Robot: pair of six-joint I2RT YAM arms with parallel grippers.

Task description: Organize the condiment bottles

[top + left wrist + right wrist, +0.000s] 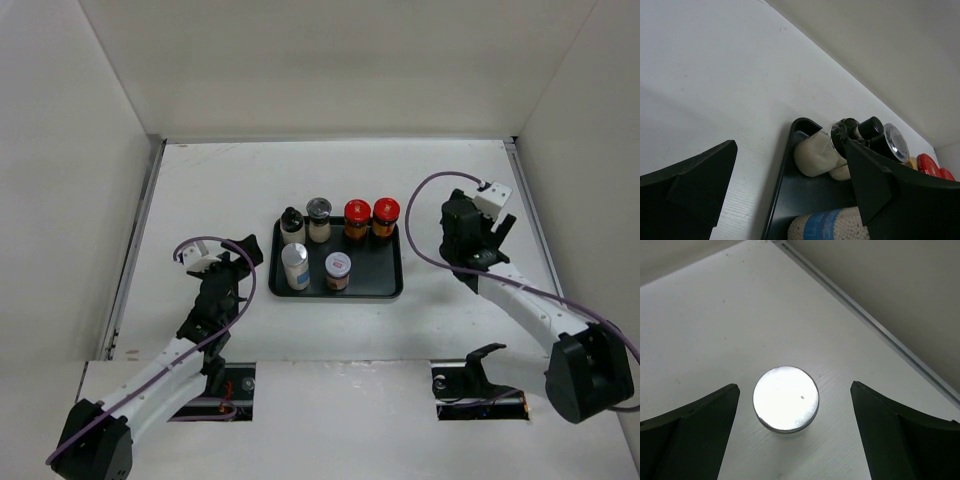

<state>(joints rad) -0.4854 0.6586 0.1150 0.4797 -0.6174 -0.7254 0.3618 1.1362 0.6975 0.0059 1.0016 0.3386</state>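
Note:
The robot's right gripper should next grab the silver-topped jar by its sides beside the lid [790, 433], so the jar's base stays free to stand on the tray.
A black tray [385, 280] in the middle of the table holds several condiment jars. Its back row has a black-capped cream jar [291, 225], a dark-topped cream jar [318, 218] and two red-capped jars [357, 218] [385, 216]. Its front row has a white-blue jar [295, 266] and a silver-topped jar [338, 270]. My left gripper [243, 258] is open and empty beside the tray's left edge [782, 180]. The left wrist view shows the black-capped cream jar [815, 155] and the blue-labelled jar [827, 225]. My right gripper [794, 387] is open above a silver-lidded jar [785, 399] standing on the table. That jar is hidden in the top view.
White walls enclose the table on the left, back and right. A metal rail [875, 325] runs along the table's edge near the right gripper [497, 240]. Two cut-outs with black hardware [470, 385] lie at the near edge by the arm bases.

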